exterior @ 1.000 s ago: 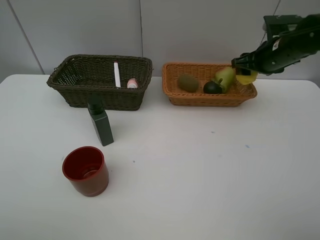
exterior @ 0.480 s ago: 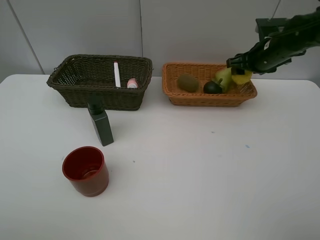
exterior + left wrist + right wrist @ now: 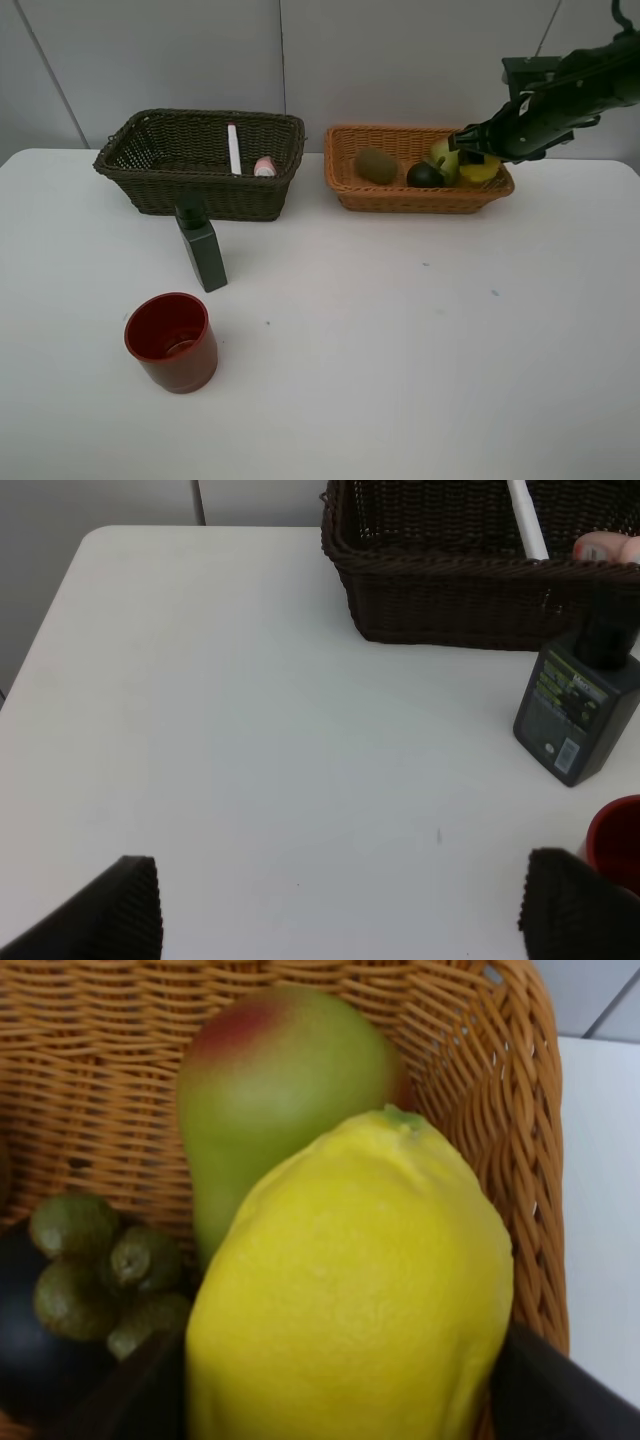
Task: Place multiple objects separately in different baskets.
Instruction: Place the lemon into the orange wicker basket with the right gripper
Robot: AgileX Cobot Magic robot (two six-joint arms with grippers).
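My right gripper holds the yellow lemon (image 3: 481, 169) low inside the orange-tan basket beside the pear. The lemon would rest there, so the gripper should open.
My right gripper (image 3: 478, 157) is shut on the yellow lemon (image 3: 481, 169) (image 3: 350, 1290), low over the right end of the orange-tan basket (image 3: 400, 200) (image 3: 505, 1110). Close beside the lemon in that basket lie the green-red pear (image 3: 445, 153) (image 3: 270, 1090) and the dark mangosteen (image 3: 425, 175) (image 3: 35, 1355), with the brown kiwi (image 3: 376, 165) farther left. The dark basket (image 3: 200, 190) (image 3: 450, 615) holds the white marker (image 3: 234, 148) (image 3: 525, 520) and the pink bottle (image 3: 264, 166) (image 3: 605, 548). On the table stand the dark green bottle (image 3: 203, 250) (image 3: 578, 710) and the red cup (image 3: 172, 342) (image 3: 617, 835). My left gripper (image 3: 345, 920) is open above bare table.
The white table (image 3: 400, 350) reaches its left edge (image 3: 40, 640) near the left gripper. A grey panelled wall (image 3: 400, 60) stands right behind both baskets.
My right gripper has carried the lemon leftward and down, from the basket's right rim to just beside the pear inside it. Nothing else has moved.
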